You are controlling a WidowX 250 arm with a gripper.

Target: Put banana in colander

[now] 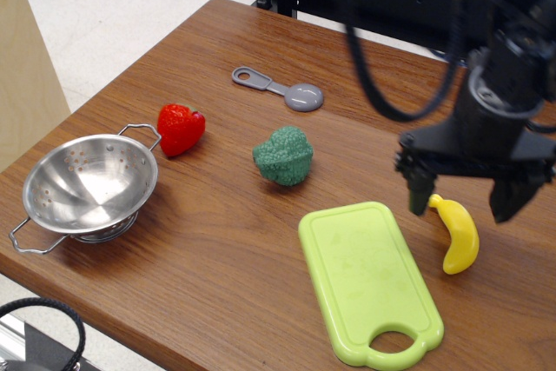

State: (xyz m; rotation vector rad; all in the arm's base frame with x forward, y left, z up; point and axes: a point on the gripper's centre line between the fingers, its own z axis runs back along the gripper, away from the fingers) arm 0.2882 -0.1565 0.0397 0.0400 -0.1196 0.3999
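Note:
Next, the gripper grabs the banana by its curved middle (461, 226) to put the yellow banana in the colander (89, 182).
The yellow banana (460, 235) lies on the wooden table at the right, beside the green cutting board. My gripper (463, 198) is open and hangs just above the banana's stem end, one finger (419, 192) to its left and the other (506, 201) to its right. It holds nothing. The shiny steel colander (89, 182) stands empty near the table's front left edge, far from the gripper.
A lime-green cutting board (366, 277) lies left of the banana. A green broccoli toy (284, 155) sits mid-table, a red strawberry (180, 128) next to the colander, and a grey measuring spoon (280, 89) farther back. The table's (200, 275) front edge is close below the board.

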